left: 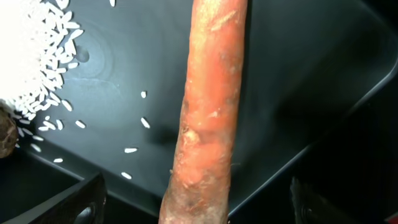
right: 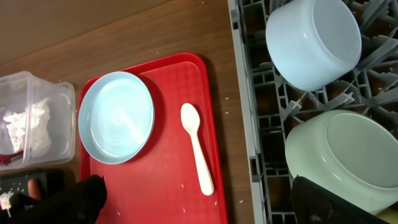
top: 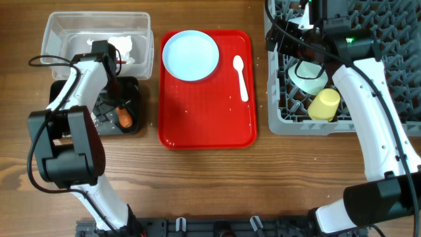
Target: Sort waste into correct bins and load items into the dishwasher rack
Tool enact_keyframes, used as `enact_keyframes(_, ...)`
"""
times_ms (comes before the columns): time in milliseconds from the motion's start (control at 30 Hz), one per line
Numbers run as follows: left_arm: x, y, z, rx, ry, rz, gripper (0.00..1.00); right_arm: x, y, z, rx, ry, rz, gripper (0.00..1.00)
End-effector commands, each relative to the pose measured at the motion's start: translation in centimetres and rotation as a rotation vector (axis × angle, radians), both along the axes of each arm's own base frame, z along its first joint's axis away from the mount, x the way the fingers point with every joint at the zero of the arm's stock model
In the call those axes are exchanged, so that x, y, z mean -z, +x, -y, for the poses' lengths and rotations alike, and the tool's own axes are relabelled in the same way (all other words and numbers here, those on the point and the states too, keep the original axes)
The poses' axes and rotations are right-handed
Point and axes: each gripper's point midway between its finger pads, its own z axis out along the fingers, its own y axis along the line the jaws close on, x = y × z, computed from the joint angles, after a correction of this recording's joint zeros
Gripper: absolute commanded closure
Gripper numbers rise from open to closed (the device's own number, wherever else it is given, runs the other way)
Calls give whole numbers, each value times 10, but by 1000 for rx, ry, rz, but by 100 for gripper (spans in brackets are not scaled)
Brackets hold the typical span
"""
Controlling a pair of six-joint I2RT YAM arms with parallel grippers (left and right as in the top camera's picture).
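Observation:
The robot's right gripper will next take hold of the blue plate by its rim on the spoon side, so the plate's opposite edge stays free to go into the rack.
An orange carrot lies in the shallow black tray beside loose white rice and a brown lump. My left gripper is open, its fingers straddling the carrot's end without touching; overhead it is over the black tray. The clear tub holds the white napkin and red wrapper. The blue plate and white spoon lie on the red tray. Two bowls and the yellow cup sit in the grey rack. My right gripper is open and empty at the rack's left edge.
The red tray sits between the bins on the left and the rack on the right. A few rice grains lie scattered on the red tray. Bare wooden table runs along the front.

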Motion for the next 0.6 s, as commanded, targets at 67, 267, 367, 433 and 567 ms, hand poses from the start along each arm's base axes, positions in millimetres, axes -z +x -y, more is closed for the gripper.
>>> enact_keyframes(67,-59,19,1,78,8,129,8,8,2,2,-10,-23,-11,2)
enact_keyframes(267,-152,43,38,164,-19,436,5,8,1,-1,-19,-10,-13,2)
enact_keyframes(367,-176,58,88,314,-38,564,3,6,4,-2,-18,-6,0,1)
enact_keyframes(433,-179,64,120,414,-48,599,2,4,5,-6,-35,14,6,1)
enact_keyframes(567,-188,67,137,471,34,640,1,-4,12,-27,-105,90,47,0)
